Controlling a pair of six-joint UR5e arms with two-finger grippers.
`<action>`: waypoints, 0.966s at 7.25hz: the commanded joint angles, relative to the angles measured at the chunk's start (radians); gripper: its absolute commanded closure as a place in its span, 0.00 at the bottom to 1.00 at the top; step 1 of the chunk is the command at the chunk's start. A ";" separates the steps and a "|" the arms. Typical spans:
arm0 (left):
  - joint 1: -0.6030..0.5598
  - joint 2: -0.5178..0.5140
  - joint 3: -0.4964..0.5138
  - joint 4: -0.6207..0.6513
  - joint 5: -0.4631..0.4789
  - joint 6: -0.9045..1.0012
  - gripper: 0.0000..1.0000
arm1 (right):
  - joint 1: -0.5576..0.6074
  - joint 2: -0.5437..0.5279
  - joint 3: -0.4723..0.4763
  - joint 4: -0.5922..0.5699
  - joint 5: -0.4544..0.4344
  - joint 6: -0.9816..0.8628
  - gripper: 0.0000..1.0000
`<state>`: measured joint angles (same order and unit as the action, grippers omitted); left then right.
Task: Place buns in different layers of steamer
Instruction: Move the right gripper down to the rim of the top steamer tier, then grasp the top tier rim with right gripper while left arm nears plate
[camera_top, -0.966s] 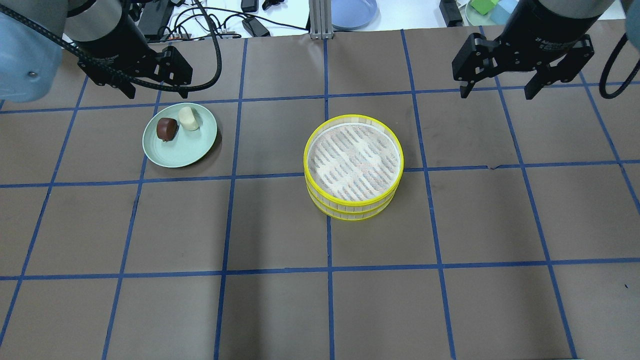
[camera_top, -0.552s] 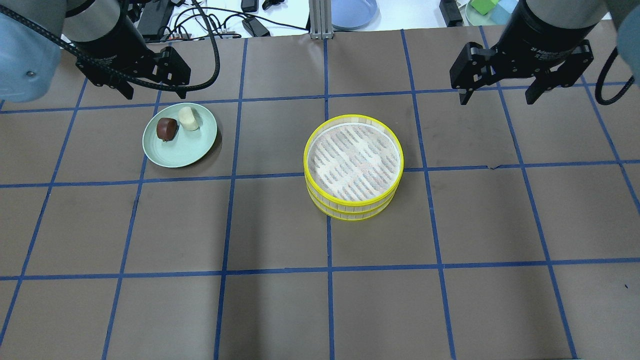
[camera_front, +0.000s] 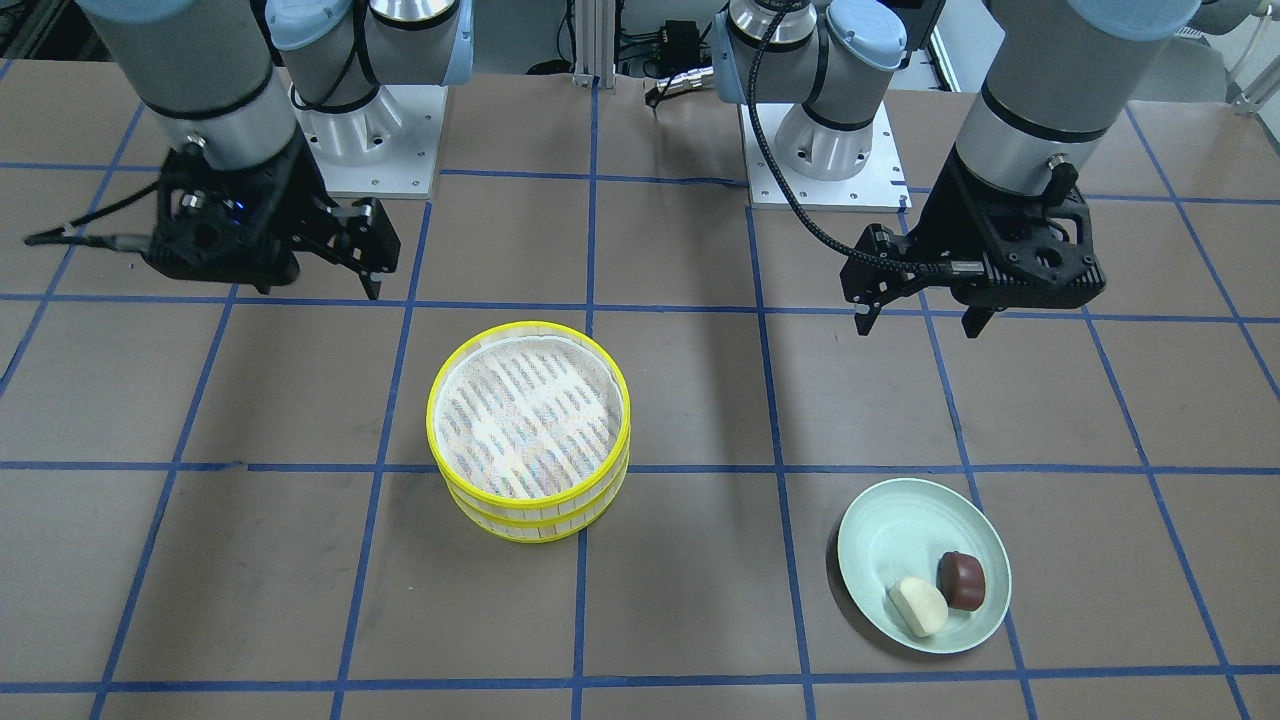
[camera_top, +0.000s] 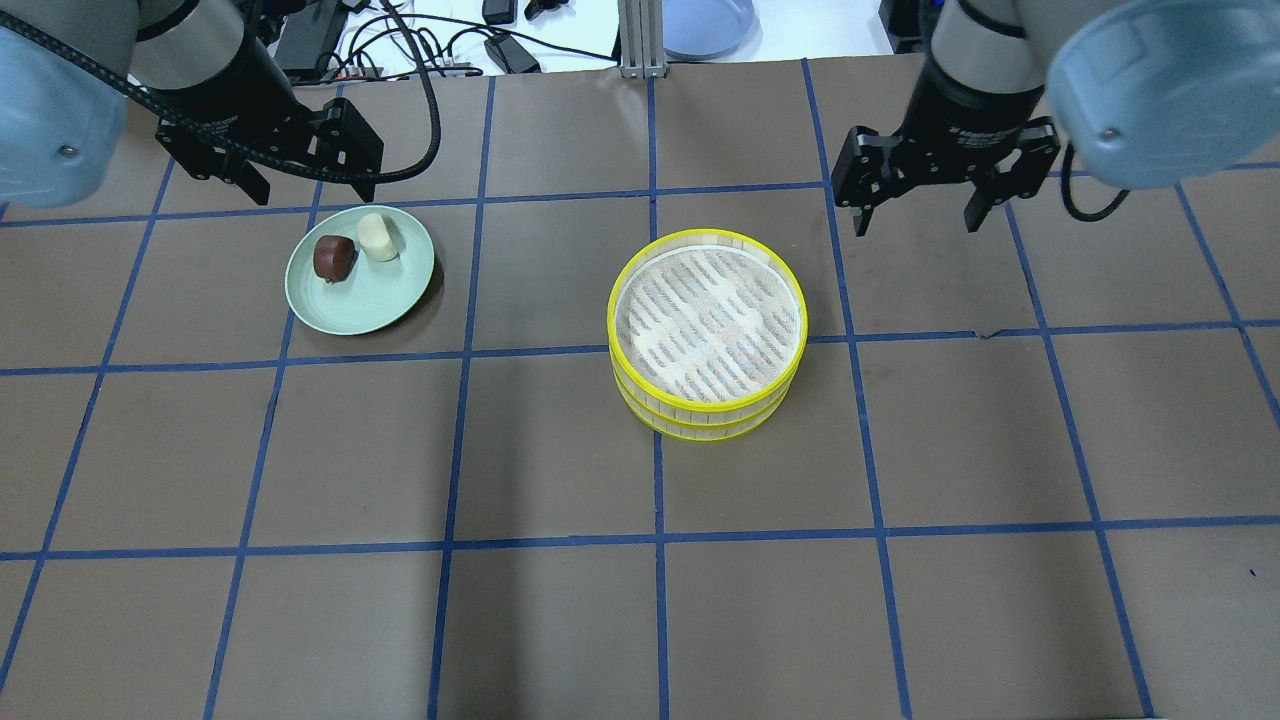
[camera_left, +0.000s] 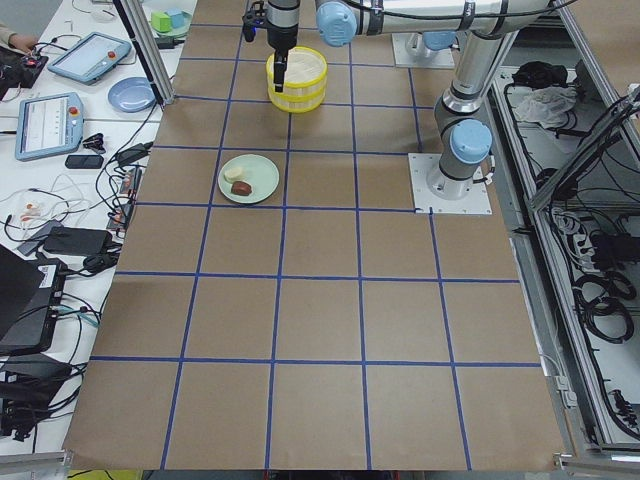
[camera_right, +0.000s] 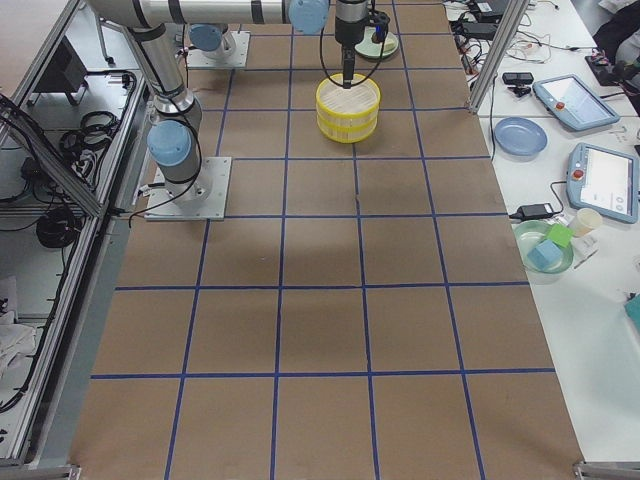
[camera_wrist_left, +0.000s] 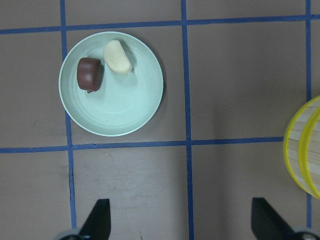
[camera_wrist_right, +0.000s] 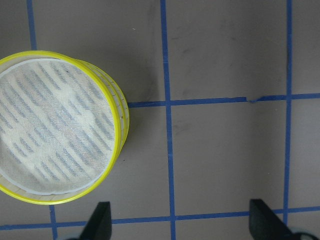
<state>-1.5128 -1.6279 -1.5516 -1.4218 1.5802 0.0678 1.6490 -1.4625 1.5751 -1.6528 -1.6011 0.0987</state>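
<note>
The robot's right gripper will next open up the lower layer (camera_front: 528, 530) for a bun, by grabbing the upper steamer layer by its yellow rim (camera_front: 434, 410).
A cream-white bun (camera_top: 377, 237) and a dark reddish-brown bun (camera_top: 333, 257) lie side by side on a pale green plate (camera_top: 365, 310) at the left. The wrist view shows them too, the cream bun (camera_wrist_left: 118, 57) and the brown bun (camera_wrist_left: 89, 74). Two yellow-rimmed steamer layers are stacked mid-table, the top tray (camera_top: 707, 236) on the lower tray (camera_top: 700, 430), both empty where visible. My left gripper (camera_top: 315, 192) is open and empty, just behind the plate. My right gripper (camera_top: 916, 226) is open and empty, behind and right of the steamer (camera_wrist_right: 119, 130).
Beyond the table's far edge are a blue plate (camera_top: 708, 25), cables (camera_top: 400, 40), an aluminium post (camera_top: 640, 40) and a bowl of coloured blocks (camera_top: 985, 15). The brown table surface (camera_top: 640, 600) has a blue tape grid.
My right gripper has moved left and a little nearer, towards the steamer's far right side. My left gripper has barely shifted. Buns and trays have not moved.
</note>
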 joint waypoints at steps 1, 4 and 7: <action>0.000 -0.003 -0.002 0.000 0.007 0.006 0.00 | 0.083 0.186 0.058 -0.195 0.003 0.058 0.05; 0.020 -0.116 -0.004 0.147 -0.002 0.066 0.00 | 0.083 0.258 0.123 -0.303 0.004 0.056 0.63; 0.081 -0.332 -0.002 0.398 -0.003 0.070 0.00 | 0.081 0.235 0.111 -0.294 0.000 0.053 1.00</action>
<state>-1.4662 -1.8625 -1.5546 -1.1311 1.5795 0.1367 1.7316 -1.2151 1.6915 -1.9481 -1.5998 0.1532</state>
